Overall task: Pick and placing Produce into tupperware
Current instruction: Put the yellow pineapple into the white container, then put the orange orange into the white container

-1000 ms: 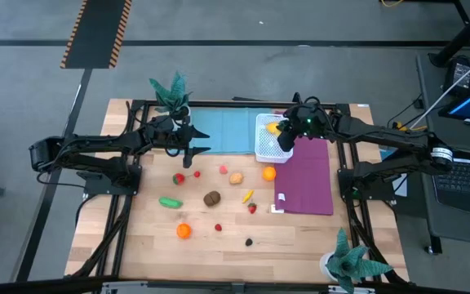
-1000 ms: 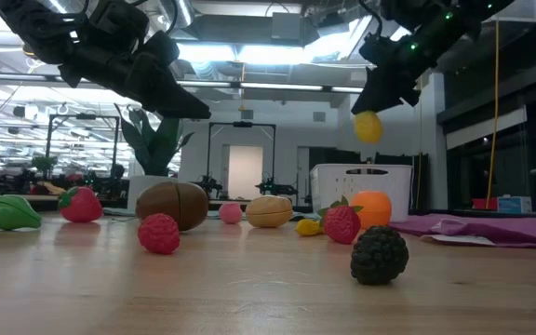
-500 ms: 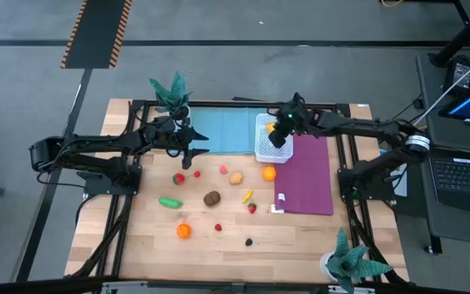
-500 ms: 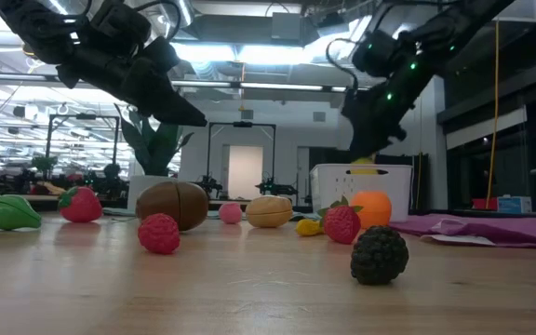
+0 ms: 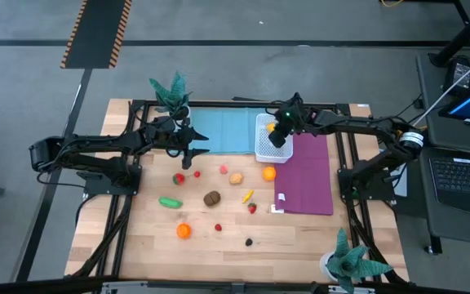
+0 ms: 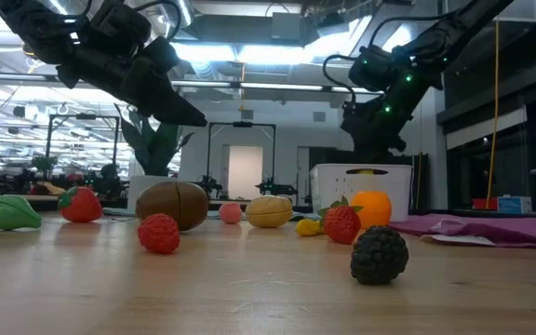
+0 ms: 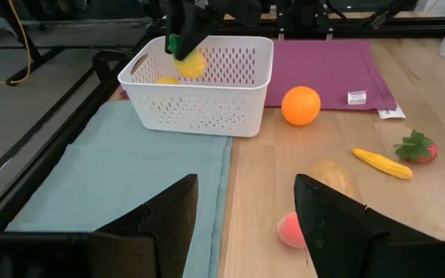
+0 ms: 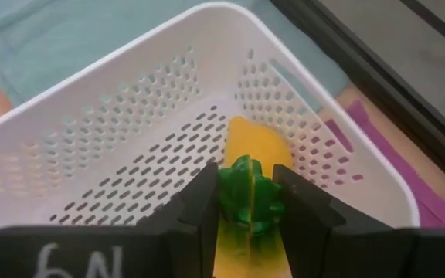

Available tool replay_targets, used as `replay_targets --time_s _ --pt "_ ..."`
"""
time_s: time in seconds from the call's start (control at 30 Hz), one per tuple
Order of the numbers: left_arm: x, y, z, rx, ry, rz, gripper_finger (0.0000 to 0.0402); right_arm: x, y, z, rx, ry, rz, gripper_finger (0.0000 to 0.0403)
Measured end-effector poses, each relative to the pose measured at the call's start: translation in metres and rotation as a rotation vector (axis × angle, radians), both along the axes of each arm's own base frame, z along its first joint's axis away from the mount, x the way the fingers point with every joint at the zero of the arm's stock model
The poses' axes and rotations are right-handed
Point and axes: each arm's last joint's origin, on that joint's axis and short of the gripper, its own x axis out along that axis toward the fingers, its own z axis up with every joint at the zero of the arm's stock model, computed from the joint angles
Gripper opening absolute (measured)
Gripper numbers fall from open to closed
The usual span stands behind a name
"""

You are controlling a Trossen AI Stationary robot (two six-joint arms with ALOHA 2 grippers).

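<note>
My right gripper needs to let go now, because the yellow piece (image 8: 246, 255) hangs inside the white container's rim (image 8: 323, 93) and would drop in.
The tupperware (image 5: 268, 140), a white perforated container, stands at the far middle of the table between a teal mat and a purple mat. My right gripper (image 7: 181, 45) hangs over its far end, shut on a yellow produce piece (image 7: 192, 64) with a green top. Another yellow piece (image 7: 164, 79) lies inside the container. Loose produce lies on the wood: an orange (image 5: 268, 173), a brown piece (image 5: 211, 198), a green one (image 5: 170, 202), a dark berry (image 6: 380, 254). My left gripper (image 7: 246, 224) hovers open over the teal mat's near edge, with nothing between its fingers. My right gripper pinches the yellow piece at its green top (image 8: 246, 202) between its two fingers (image 8: 201, 207). The fingers slant down from the table's right side. The piece hangs below them inside the tupperware, below its rim (image 6: 365, 171). Whether it touches the base, I cannot tell.
A teal mat (image 5: 223, 129) lies left of the tupperware and a purple mat (image 5: 308, 175) right of it. Teal potted plants stand at the far left (image 5: 172, 91) and near right (image 5: 351, 261). Bare wood lies along the near edge.
My right gripper has come down and toward the table's far left with the yellow piece, from well above the tupperware to its rim, tipping more steeply downward. It stays shut on the piece.
</note>
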Motion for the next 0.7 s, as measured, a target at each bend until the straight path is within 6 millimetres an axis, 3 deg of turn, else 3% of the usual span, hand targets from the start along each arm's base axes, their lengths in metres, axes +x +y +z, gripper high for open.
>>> replay_targets --time_s 0.17,0.47,0.7 --pt "0.0000 0.0000 0.0000 0.000 0.000 0.000 0.0207 -0.0014 0.0009 -0.0013 0.012 0.018 0.000 0.0107" --pt "0.0000 0.0000 0.0000 0.001 0.000 0.000 0.0207 -0.0013 0.0008 -0.0011 0.008 0.019 0.005 0.0196" --pt "0.0000 0.0000 0.0000 0.001 0.000 0.000 0.0207 -0.0011 0.0006 -0.0010 0.001 0.021 0.011 0.0210"
